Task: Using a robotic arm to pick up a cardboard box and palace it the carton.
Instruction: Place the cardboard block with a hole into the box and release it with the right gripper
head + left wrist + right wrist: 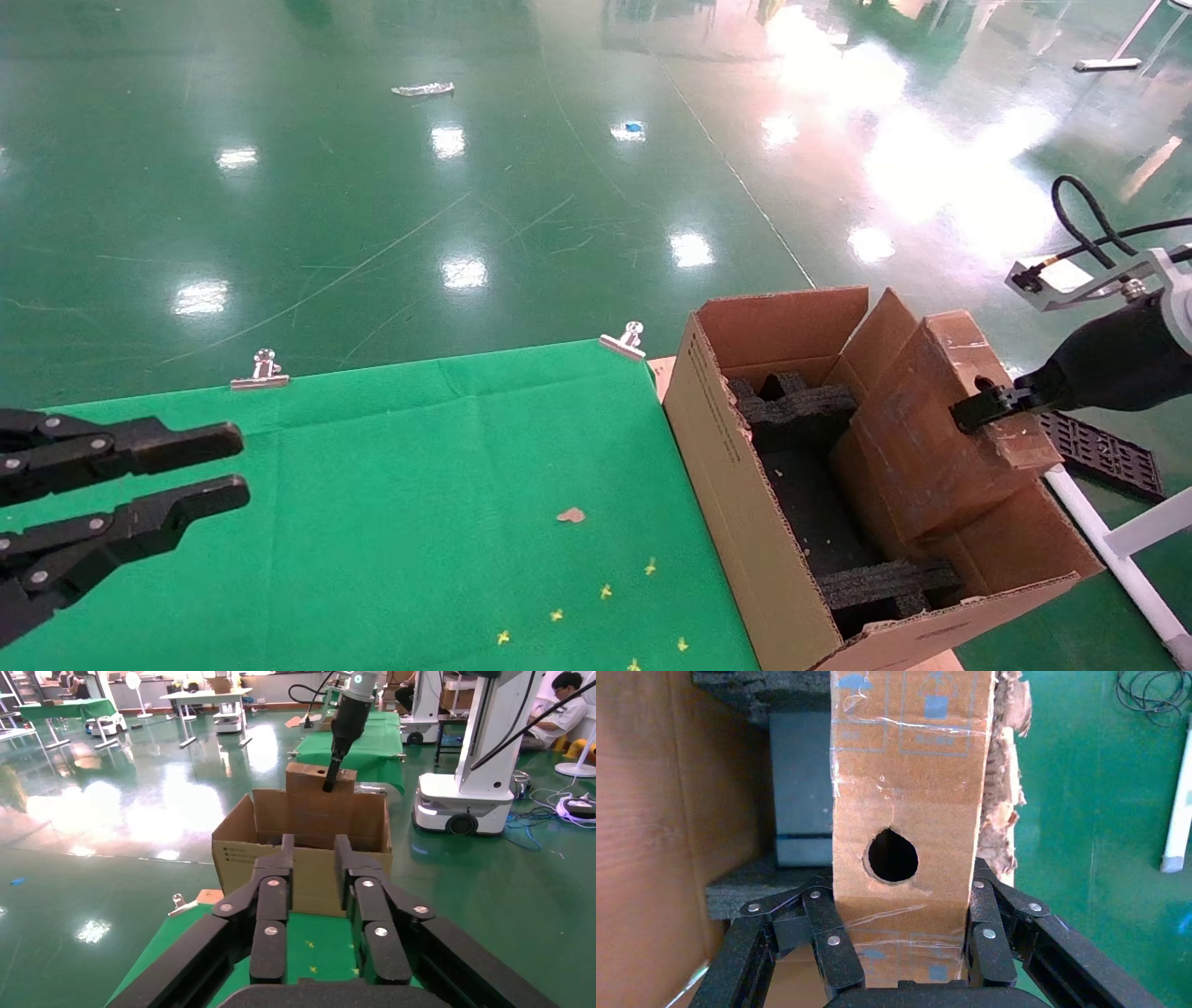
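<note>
The cardboard box's lower end is high above the carton's bottom in the head view, so the box would fall if my right gripper opened now. I should lower my right gripper about 14 cm first, then let go of the box.
The small brown cardboard box [931, 438] with a round hole [892, 855] stands tilted, its lower part down inside the large carton [736, 485] along the carton's right side. My right gripper [978, 410] is shut on the box's upper end, one finger [835, 941] on each broad side. In the left wrist view the box [313, 804] rises above the carton's rim [309, 874], with the right arm's gripper [329, 783] on top. Black foam blocks [801, 405] lie in the carton. My left gripper [237, 466] hangs open and empty over the green cloth at far left.
The green cloth table [419, 485] has binder clips [261, 373] on its far edge and a paper scrap [570, 514]. The carton's torn edge [1003, 776] is beside the box. A white pipe frame [1108, 540] and a black grid tray [1103, 457] lie right of the carton.
</note>
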Tool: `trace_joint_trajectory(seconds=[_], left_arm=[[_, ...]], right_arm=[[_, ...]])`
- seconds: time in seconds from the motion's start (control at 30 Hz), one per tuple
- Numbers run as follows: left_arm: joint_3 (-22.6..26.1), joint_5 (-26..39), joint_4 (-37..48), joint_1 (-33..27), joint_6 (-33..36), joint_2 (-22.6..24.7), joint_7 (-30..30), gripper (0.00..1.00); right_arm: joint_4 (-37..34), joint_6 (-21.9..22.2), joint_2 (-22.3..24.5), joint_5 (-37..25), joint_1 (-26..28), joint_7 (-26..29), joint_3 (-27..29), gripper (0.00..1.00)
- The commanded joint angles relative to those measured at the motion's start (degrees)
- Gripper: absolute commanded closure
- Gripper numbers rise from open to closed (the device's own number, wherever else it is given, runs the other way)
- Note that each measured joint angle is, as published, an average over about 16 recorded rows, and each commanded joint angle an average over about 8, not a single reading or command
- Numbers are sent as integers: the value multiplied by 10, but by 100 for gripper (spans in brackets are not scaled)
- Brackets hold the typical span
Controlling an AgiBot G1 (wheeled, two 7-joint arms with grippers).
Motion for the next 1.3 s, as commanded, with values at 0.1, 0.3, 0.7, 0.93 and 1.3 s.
trace_joint_trajectory(seconds=[0.1,0.3,0.7,0.93,1.3], left_arm=[[0,0,0,0,0,0,0,0],[0,0,0,0,0,0,0,0],[1,-1,0,0,0,0,0,0],[1,-1,0,0,0,0,0,0],[1,-1,0,0,-1,-1,1,0]], right_arm=[[-29,9,-15,2,-21,-14,-4,100],[-66,49,-33,24,-76,-39,-2,100],[-155,151,-91,82,-217,-86,14,100],[-195,181,-109,116,-272,-126,31,62],[-248,159,-131,115,-277,-151,28,0]])
